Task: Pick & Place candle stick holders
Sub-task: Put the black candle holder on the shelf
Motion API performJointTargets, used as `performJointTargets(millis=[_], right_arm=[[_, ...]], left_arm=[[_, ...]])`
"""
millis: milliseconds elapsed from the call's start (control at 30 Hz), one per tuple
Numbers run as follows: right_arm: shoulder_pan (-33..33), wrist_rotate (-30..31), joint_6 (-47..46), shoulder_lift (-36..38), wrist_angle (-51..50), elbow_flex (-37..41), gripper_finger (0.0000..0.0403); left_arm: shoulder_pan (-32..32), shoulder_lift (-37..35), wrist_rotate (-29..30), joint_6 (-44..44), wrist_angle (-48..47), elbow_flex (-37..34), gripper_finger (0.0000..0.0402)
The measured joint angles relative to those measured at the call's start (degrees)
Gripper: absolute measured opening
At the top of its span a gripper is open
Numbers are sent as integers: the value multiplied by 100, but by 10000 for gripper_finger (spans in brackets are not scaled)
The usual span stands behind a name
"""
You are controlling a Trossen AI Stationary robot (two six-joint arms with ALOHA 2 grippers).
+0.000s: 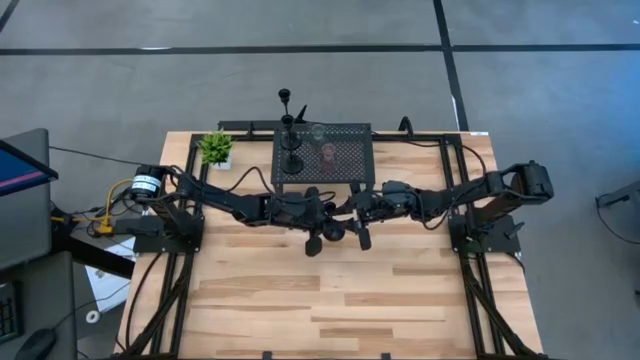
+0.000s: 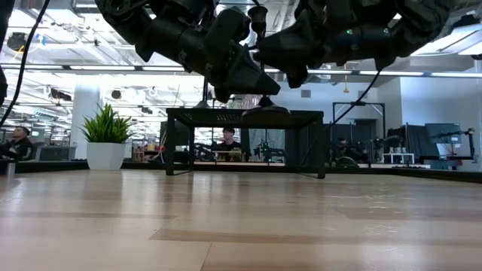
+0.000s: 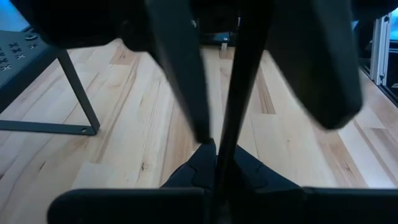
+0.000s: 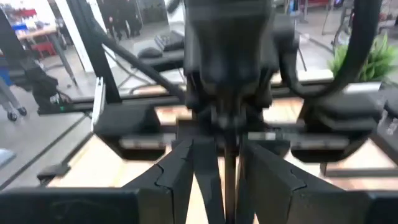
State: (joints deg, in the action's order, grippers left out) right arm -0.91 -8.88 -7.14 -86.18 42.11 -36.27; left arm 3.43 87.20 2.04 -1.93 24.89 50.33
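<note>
My right gripper grabs the candle stick holder by its thin stem (image 4: 230, 177) next, to set it on the black perforated stand.
A slim black stemmed candle stick holder (image 3: 233, 93) is held in the air over the table's middle, in front of the black perforated stand (image 1: 345, 170). My left gripper (image 3: 216, 163) is shut on its stem. My right gripper (image 4: 225, 177) is open, and its fingers (image 3: 177, 68) stand on either side of the same stem. In the low view the holder's top end (image 2: 258, 13) sticks up between both grippers. Two more black holders (image 1: 292, 160) and two translucent ones, greenish-grey (image 1: 318, 131) and pinkish (image 1: 328, 152), stand on the stand. My left gripper pinches the black holder's thin stem (image 3: 219, 146) between its two fingers, which lie across the stem. The holder is lifted clear of the table. The fingers are on the stem below the holder's top end.
A small green potted plant (image 1: 215, 148) stands at the far left, beside the stand. The wooden table top (image 1: 330, 300) lies bare on the near side of the arms. Both arms meet over the table's middle (image 1: 340, 215), close together.
</note>
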Motion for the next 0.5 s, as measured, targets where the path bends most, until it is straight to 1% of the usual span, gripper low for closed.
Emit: performJointTargets(millis=[167,267,367,500], right_arm=[[-36,0,6,-56,53,-178,127],[-35,-2,11,-56,44,-192,120],[-35,-2,15,-58,23,-192,100],[-20,-7,15,-58,20,-192,64]], left_arm=[[33,0,-18,0,2,0,13],[36,0,-106,4,2,0,13],[36,0,-145,13,2,0,13],[34,0,-139,11,2,0,13]])
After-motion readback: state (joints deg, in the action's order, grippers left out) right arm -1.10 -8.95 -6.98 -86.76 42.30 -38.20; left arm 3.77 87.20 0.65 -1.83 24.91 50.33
